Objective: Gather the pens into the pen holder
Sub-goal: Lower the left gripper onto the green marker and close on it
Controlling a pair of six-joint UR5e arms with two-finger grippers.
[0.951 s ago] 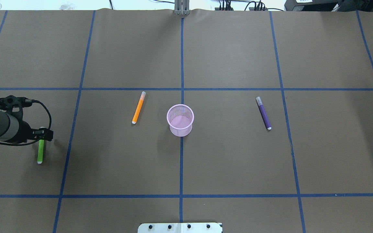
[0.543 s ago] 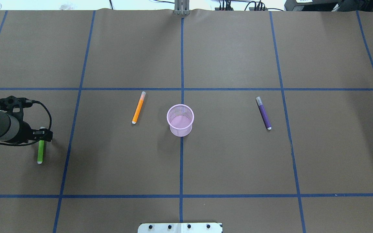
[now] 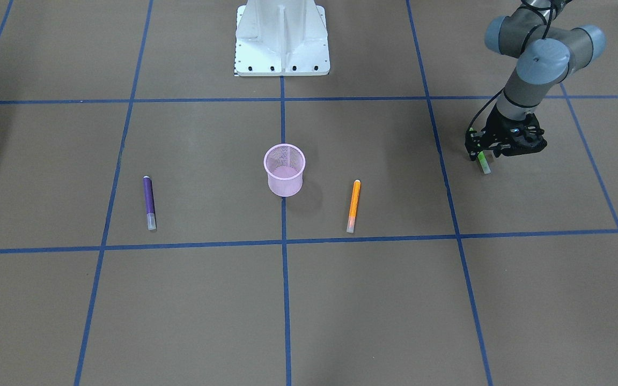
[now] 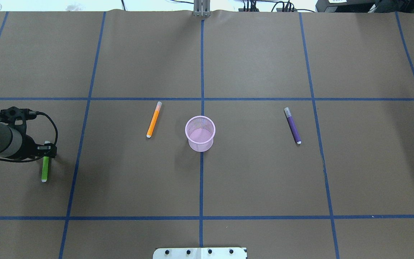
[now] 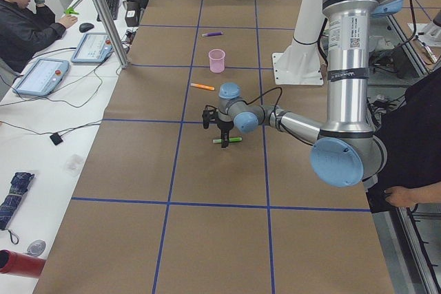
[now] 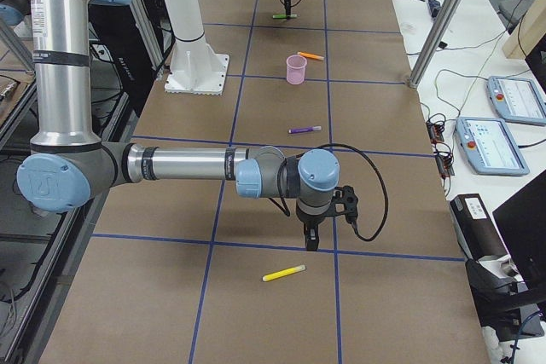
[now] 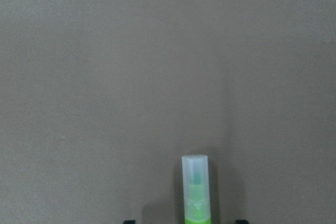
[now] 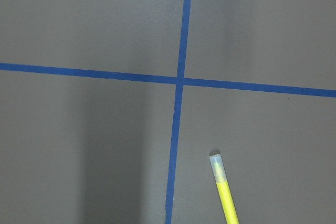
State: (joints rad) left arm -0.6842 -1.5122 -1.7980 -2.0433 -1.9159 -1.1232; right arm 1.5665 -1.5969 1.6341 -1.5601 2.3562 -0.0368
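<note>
The left gripper grabs the green pen's body (image 3: 480, 157) beside the clear cap next, to collect the green pen into the pen holder (image 3: 284, 168).
The pink mesh pen holder (image 4: 200, 144) stands upright at the table's middle, and also shows in the front view (image 3: 284, 182). The orange pen (image 4: 153, 119) lies to its left and the purple pen (image 4: 292, 126) to its right. The green pen (image 4: 45, 169) lies at the far left. My left gripper (image 4: 47, 151) is open and low over the green pen's capped end, with its fingers on either side; the left wrist view shows the cap (image 7: 195, 187) between them. My right gripper (image 6: 311, 240) shows only in the exterior right view, so I cannot tell whether it is open or shut.
A yellow pen (image 6: 283, 274) lies on the table just beside my right gripper, far from the holder; it also shows in the right wrist view (image 8: 224, 195). The robot's white base (image 3: 281, 37) stands behind the holder. Blue tape lines grid the brown table.
My left gripper has shifted slightly and settled lower over the green pen's capped end. The pens and the holder have not moved.
</note>
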